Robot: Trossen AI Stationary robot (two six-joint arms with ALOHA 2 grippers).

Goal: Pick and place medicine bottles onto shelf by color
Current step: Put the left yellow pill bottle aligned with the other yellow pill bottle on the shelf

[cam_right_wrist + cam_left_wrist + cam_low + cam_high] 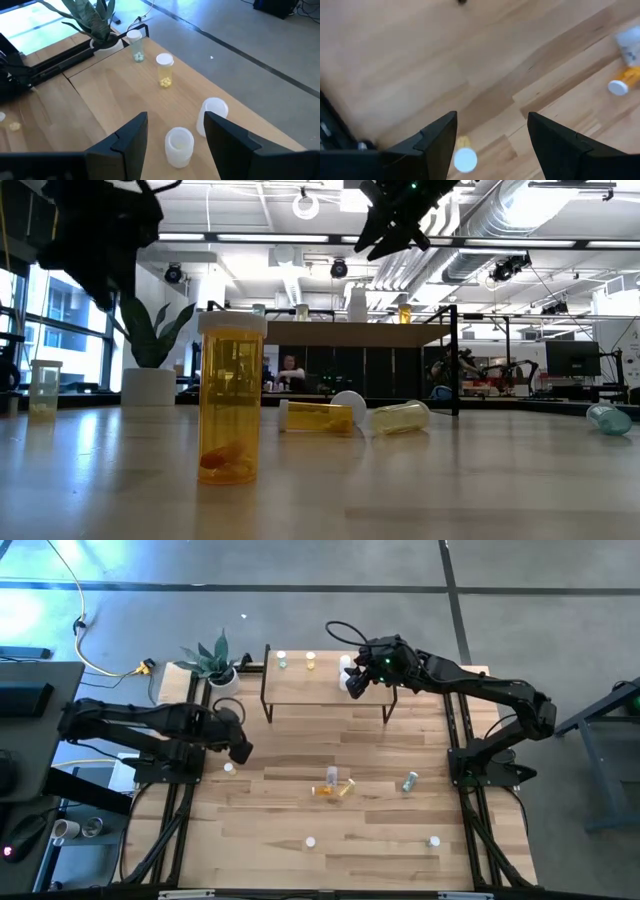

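Next, my left gripper grabs the small yellow bottle's white cap, to stand that bottle beside the yellow bottle on the shelf.
The shelf stands at the table's far middle. On its top stand a green bottle, a yellow bottle and two white bottles. My right gripper is open above the shelf's right part, a finger on either side of the nearer white bottle, with gaps showing. My left gripper is open above the table's left part, over a small standing yellow bottle, which also shows in the high view.
Three bottles, orange, yellow and pale, lie at the table's middle, and a green one lies to their right. Two more bottles stand near the front edge. A potted plant stands left of the shelf.
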